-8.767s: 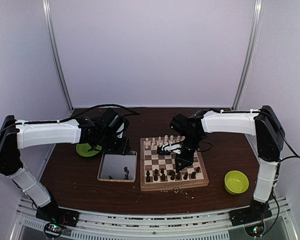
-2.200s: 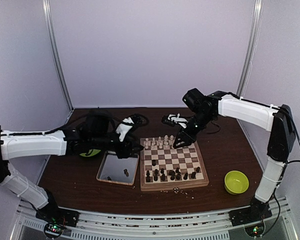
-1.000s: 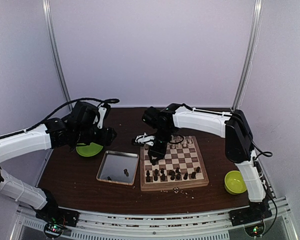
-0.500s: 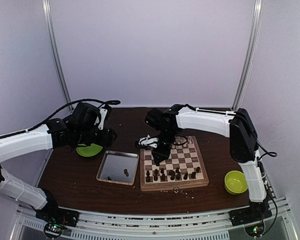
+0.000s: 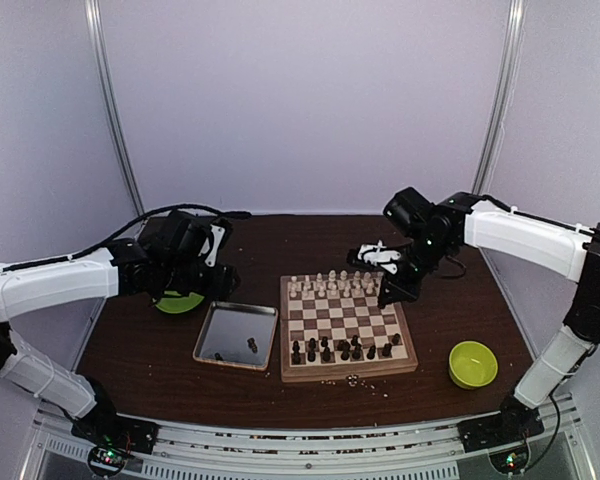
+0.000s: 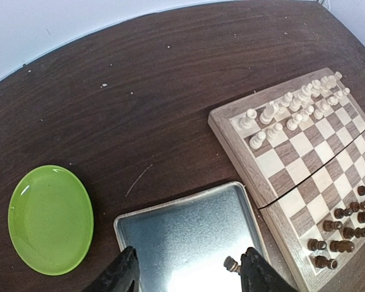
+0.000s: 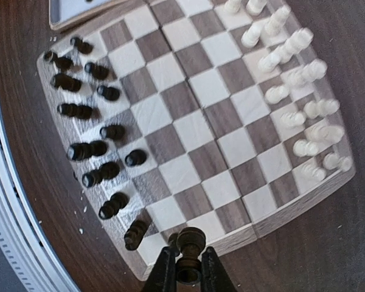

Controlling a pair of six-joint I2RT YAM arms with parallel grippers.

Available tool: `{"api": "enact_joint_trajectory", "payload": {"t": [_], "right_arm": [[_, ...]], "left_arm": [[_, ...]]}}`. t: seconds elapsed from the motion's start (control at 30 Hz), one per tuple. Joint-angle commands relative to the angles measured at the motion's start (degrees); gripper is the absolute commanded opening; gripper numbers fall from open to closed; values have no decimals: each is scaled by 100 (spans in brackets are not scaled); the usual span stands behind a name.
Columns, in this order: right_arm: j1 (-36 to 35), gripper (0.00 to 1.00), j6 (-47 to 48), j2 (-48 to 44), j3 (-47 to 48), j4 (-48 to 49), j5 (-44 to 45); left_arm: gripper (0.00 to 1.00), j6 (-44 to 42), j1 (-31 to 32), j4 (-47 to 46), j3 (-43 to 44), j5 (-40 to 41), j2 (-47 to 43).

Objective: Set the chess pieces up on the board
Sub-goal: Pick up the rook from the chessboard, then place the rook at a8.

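The robot's right gripper should keep holding the dark piece and first lower about 9 cm and move about 7 cm back toward its base, to the free corner square, because opening now would drop the piece from too high and away from that square.
The board [image 5: 298, 328] lies in the middle of the table, with dark chess pieces [image 5: 342, 350] in its near rows and cream ones in its far rows. My right gripper [image 5: 389, 295] hovers over the board's far right part. In the right wrist view it [image 7: 189, 269] is shut on one dark chess piece [image 7: 191, 241] above the board's edge [image 7: 304, 204]. My left gripper [image 5: 218, 282] is open and empty, its fingers [image 6: 119, 277] spread above the silver tray [image 6: 170, 228]. Two dark pieces [image 6: 231, 264] lie in that tray.
The silver tray [image 5: 220, 322] sits left of the board with dark pieces [image 5: 251, 345] in it. A green plate [image 5: 176, 301] lies far left, partly under my left arm. A green bowl [image 5: 473, 363] stands near right. Crumbs lie before the board.
My right arm has risen and moved right to the board's far right part, still holding the dark piece. My left arm has risen a little.
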State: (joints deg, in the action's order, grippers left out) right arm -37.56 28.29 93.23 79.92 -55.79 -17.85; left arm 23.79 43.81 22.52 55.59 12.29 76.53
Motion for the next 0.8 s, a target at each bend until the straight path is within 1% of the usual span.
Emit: {"api": "enact_joint_trajectory", "payload": {"t": [0.0,0.13,0.3,0.77], "right_arm": [[-10,8,275,-497,-982,326,61],[-13,8,511,-923,-1609,499,-34],[-14,8,676,-1013,-1973,561,-8],[-15,10,869,-724,-2249,779,-272]], "left_arm": [[58,28,-13,-205,153,-155,133],[58,6,-13,-169,246,-185,239],[57,-10,-13,-108,339,-219,326],[57,64,-11,6,420,-219,475]]}}
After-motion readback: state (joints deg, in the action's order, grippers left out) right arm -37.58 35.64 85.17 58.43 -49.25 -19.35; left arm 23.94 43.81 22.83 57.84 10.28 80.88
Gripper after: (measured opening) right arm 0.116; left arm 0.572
